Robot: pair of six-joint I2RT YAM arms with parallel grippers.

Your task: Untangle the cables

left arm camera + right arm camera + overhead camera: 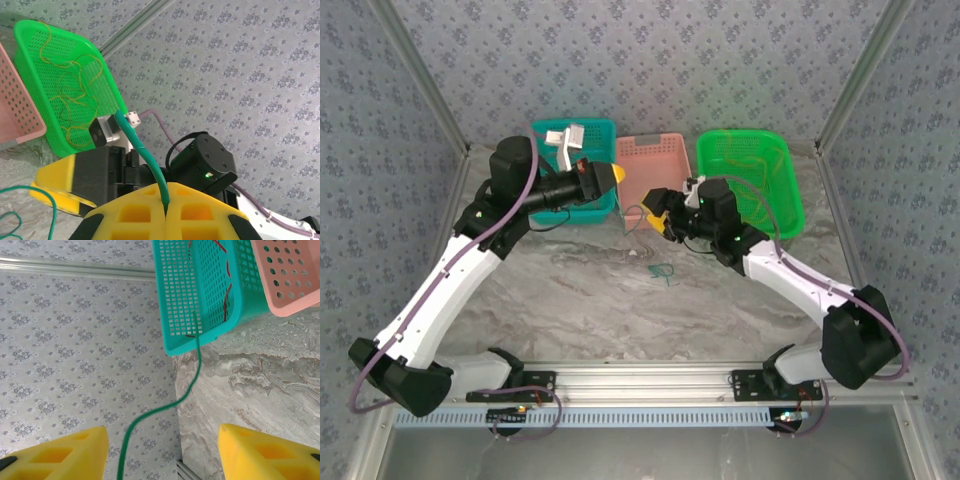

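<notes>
My right gripper needs to grab the green cable partway along next, short of its loose end, so that end is left for my left gripper to untangle.
A green cable (144,151) rises out of my left gripper (166,205), whose yellow jaws are shut on it. In the top view that left gripper (613,176) hovers at the right rim of the teal basket (575,170). My right gripper (162,455) is open, and the green cable (199,368) runs loosely between its fingers up to the teal basket's corner (172,315). A red cable (228,290) lies inside that basket. The right gripper (658,215) sits just in front of the pink basket (655,158). A green loop (662,270) rests on the table.
The green basket (790,200) at the back right holds yellow-orange cables (70,85). The three baskets stand in a row along the back wall. The left arm's white camera mount is above the teal basket. Aluminium frame posts flank the marble table (620,310).
</notes>
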